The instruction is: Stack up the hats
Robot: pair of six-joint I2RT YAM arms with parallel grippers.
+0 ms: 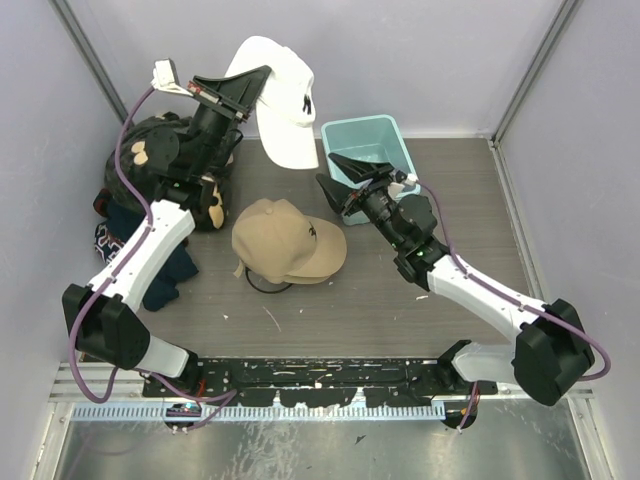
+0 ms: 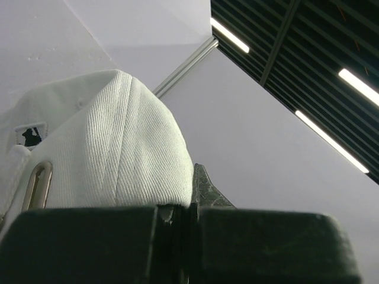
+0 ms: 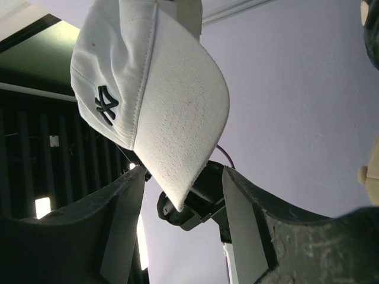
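Next, my right gripper grabs the white cap [image 1: 285, 105] by its brim tip [image 1: 304, 159], which leaves the white cap's bottom opening free to stack over the tan cap.
My left gripper [image 1: 258, 78] is raised at the back left and shut on the rear edge of the white cap [image 1: 285, 105], which hangs in the air with its brim pointing down. In the left wrist view the white cap [image 2: 106, 148] is pinched between the closed fingers [image 2: 207, 192]. My right gripper [image 1: 328, 170] is open, just below and right of the cap's brim. In the right wrist view the brim tip of the white cap [image 3: 160, 100] hangs between the spread fingers [image 3: 243, 225], untouched. The tan cap [image 1: 288, 240] lies mid-table with a dark rim showing beneath it. The purple cap is out of view.
A teal bin [image 1: 375, 150] stands at the back, right behind my right gripper. A heap of black fabric with tan flower shapes [image 1: 150, 150] and dark navy clothing [image 1: 120, 240] lies along the left side under my left arm. Grey walls enclose the table.
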